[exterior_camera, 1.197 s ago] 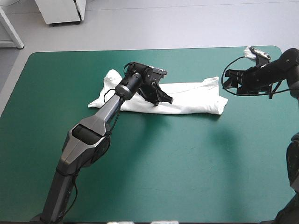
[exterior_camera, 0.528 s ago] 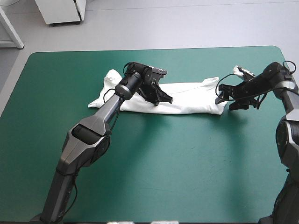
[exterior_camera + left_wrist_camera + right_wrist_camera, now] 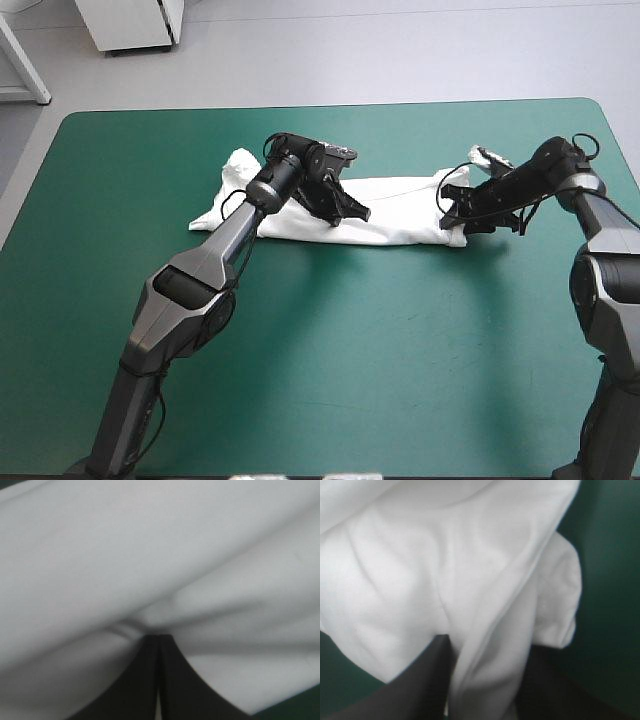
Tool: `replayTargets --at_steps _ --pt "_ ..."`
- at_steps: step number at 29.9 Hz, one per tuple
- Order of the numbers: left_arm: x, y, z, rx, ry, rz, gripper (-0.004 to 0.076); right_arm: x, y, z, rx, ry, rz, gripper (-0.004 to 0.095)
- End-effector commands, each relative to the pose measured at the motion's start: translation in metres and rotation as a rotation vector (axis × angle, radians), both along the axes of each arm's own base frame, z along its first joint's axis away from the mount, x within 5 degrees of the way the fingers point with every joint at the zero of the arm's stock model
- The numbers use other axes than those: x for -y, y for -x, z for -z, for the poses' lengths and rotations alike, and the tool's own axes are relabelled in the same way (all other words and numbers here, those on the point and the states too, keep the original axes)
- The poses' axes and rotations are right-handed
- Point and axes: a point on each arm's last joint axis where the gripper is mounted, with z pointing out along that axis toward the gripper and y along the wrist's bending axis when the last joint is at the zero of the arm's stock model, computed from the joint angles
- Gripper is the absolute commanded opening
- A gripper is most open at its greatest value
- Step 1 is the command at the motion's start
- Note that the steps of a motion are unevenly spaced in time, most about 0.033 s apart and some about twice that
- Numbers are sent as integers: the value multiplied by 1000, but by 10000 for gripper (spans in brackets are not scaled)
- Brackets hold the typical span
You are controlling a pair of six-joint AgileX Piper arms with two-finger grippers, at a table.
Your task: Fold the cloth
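Note:
My right gripper will pinch the T-shirt next by the thick fold at its end (image 3: 455,232), which stands up while the folded strip (image 3: 400,212) lies flat.
The white T-shirt (image 3: 400,212) lies on the teal-green cover (image 3: 350,360) as a long folded strip running left to right. My left gripper (image 3: 355,212) rests on the strip's middle. In the left wrist view its black fingers meet in a pointed arch (image 3: 159,638), shut on the T-shirt (image 3: 150,555), which puckers at their tips. My right gripper (image 3: 452,208) is at the strip's right end. In the right wrist view it stands open (image 3: 487,646), with a thick fold of the T-shirt (image 3: 420,570) lying between the fingers and draping over one of them.
A loose sleeve (image 3: 238,165) sticks out at the strip's far left end. Bare teal-green cover stretches from the strip to the table's near edge and shows beside the shirt's end (image 3: 610,580).
My right arm has swung in from the table's right side and come down over the T-shirt's right end, its fingers now straddling the fold. The left gripper and the strip's middle have stayed put.

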Motion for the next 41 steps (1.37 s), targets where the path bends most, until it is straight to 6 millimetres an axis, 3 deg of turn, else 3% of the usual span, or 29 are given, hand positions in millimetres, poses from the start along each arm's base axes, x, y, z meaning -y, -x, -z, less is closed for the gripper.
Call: replayTargets --at_steps 1,6,14,20,27,32,35,41 --pt "0 9 -33 24 52 5 -9 -8 3 -14 24 37 -32 -6" --pt "0 9 -33 25 50 6 -9 -9 1 -46 115 33 -29 0" --pt "0 9 -33 25 48 6 -9 -18 7 -121 291 -73 -37 0" --pt "0 9 -33 26 49 5 -9 -42 23 -165 390 -184 -79 0" --pt "0 9 -33 24 47 6 -9 -75 36 -192 471 -233 -171 0" --pt "-2 9 -34 26 30 4 -9 -79 37 -199 498 -221 -189 0" --pt "-9 11 -48 66 -2 -22 -9 -79 36 -197 493 -211 -190 0" --pt "-32 28 -118 218 22 -51 -9 -79 36 -197 498 -210 -192 0"
